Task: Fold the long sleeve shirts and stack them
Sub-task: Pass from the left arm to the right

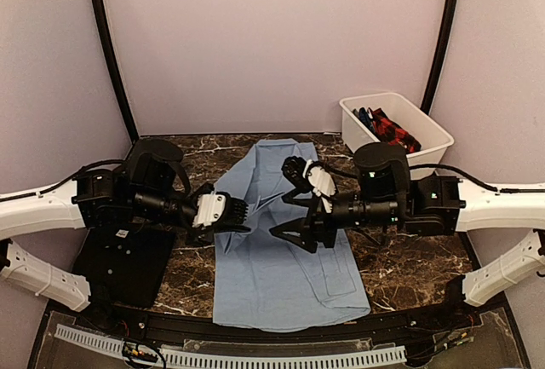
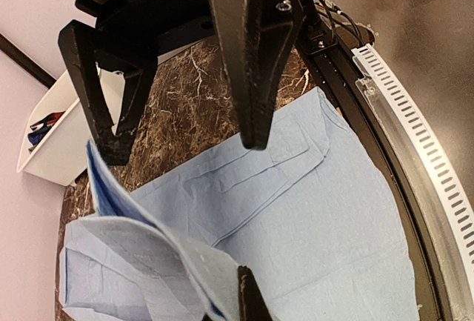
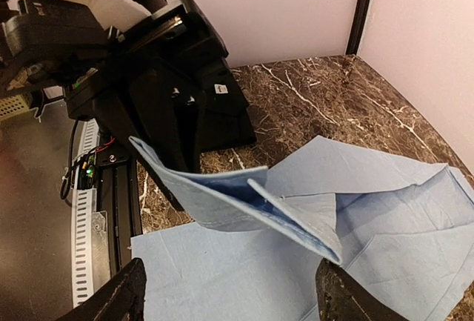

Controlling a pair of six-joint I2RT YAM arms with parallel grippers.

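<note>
The sleeve cuff needs to be grabbed by its loose end [image 2: 104,189] with my right gripper next, to fold the sleeve inward. My left gripper is still holding the sleeve.
A light-blue long sleeve shirt [image 1: 285,258] lies flat on the marble table [image 1: 409,271] between my arms. My left gripper [image 1: 238,216] is shut on a lifted sleeve cuff [image 3: 244,206] and holds it above the shirt's body. In the left wrist view only one of its fingers [image 2: 248,299] shows, against the folded cuff [image 2: 155,254]. My right gripper [image 1: 287,203] is wide open and faces the left one. Its fingers [image 3: 122,299] straddle the cuff without closing, and the cuff's free end is close to one fingertip. A red-black checked shirt [image 1: 393,129] lies in the bin.
A white bin [image 1: 426,118] stands at the back right and also shows in the left wrist view [image 2: 52,143]. A black square mat [image 1: 119,262] lies at the front left. A perforated white strip [image 2: 415,136] runs along the table's near edge.
</note>
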